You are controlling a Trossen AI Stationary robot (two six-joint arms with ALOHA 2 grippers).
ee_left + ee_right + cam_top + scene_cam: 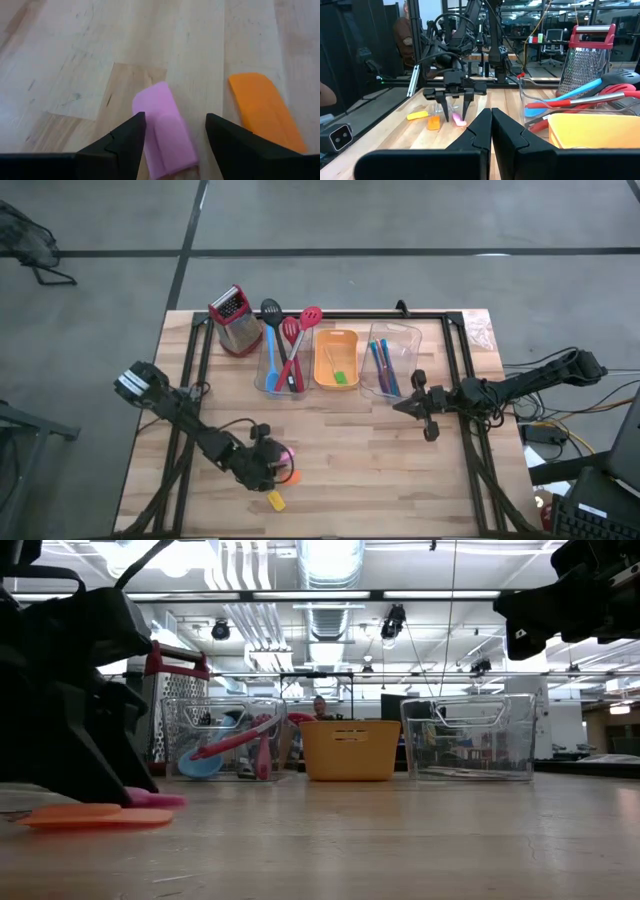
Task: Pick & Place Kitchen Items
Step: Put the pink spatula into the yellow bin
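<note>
The left gripper grabs the small pink utensil by its pink head (163, 130) next. Then I put the utensil away in the orange tray.
A small pink piece (165, 130) lies flat on the wooden table near its front left. My left gripper (175, 120) is open and slants down over it, one finger on each side; no touch shows. Beside the pink piece lies an orange piece (265, 112), outside the fingers. A yellow piece (275, 500) lies nearer the front edge. The right wrist view shows the left gripper (454, 109) low over the pink piece (458, 119). My right gripper (491, 112) is shut and held level above the table at the right, holding nothing.
At the table's far side stand a clear bin (283, 365) with red, blue and black spoons, an orange tray (336, 360) holding a green piece (341, 378), and a second clear bin (392, 360) with blue-handled cutlery. A red-handled grater (235, 320) stands far left.
</note>
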